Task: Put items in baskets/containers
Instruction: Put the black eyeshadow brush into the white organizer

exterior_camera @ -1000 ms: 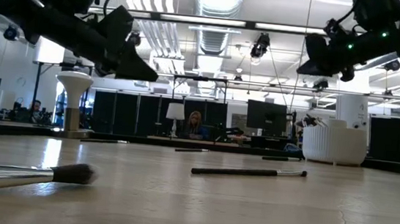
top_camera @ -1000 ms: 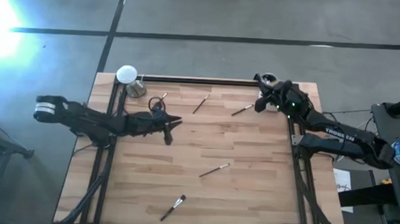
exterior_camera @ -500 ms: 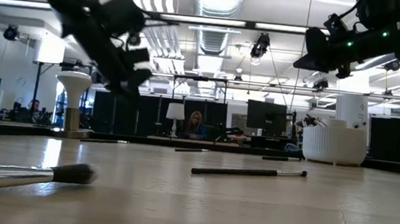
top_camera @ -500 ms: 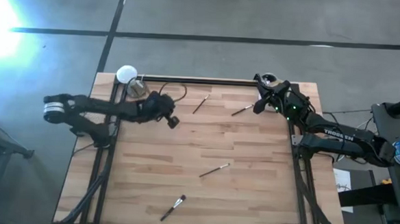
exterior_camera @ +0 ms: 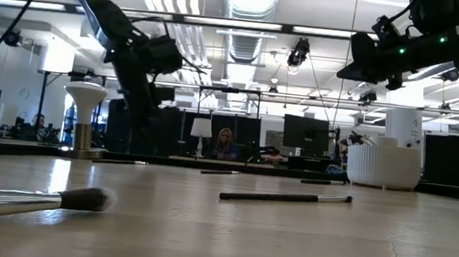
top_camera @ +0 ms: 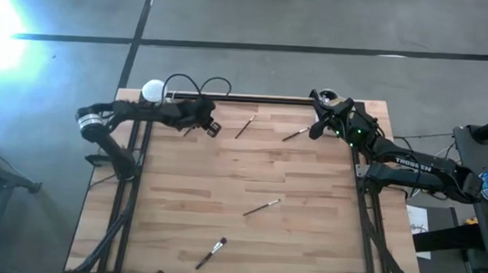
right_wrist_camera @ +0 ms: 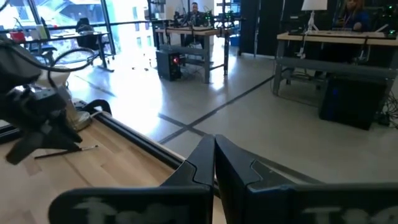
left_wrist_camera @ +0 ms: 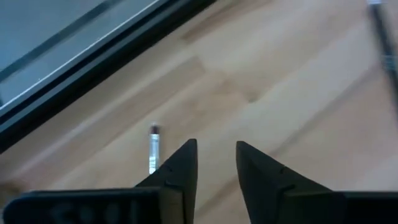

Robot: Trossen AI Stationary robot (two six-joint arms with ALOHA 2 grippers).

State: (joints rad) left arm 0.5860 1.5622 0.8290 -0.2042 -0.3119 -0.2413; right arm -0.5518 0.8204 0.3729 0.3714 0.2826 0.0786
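I should grab the thin brush by its bristle end [top_camera: 188,132] with my left gripper next, to get the brush into the cup.
Several thin makeup brushes lie flat on the wooden table: three near the far edge [top_camera: 244,126] [top_camera: 294,134], one mid-table [top_camera: 261,208] and a fluffy-headed one near the front [top_camera: 211,253]. One of the far three, a thin dark-handled brush [left_wrist_camera: 153,149] with a silver ferrule, lies just beside my left gripper [left_wrist_camera: 216,149], which hangs open over the far left of the table [top_camera: 212,127], pointing slantwise down with nothing between its fingers. The round cream-white cup [exterior_camera: 382,163] stands at the far right corner, brushes sticking up from it. My right gripper [right_wrist_camera: 214,146] is shut and empty, held level in the air beside the cup [top_camera: 315,128].
A white funnel-shaped top on a brass-coloured stand [top_camera: 153,91] stands at the far left corner, close to my left arm. A black rail [left_wrist_camera: 93,59] runs along the table's far edge. The middle of the table [top_camera: 225,177] is bare wood but for one thin brush.
My left gripper has swung from the middle left of the table toward the far edge, turning as it went, and now hangs near the stand and the thin dark-handled brush. The brushes have not moved.
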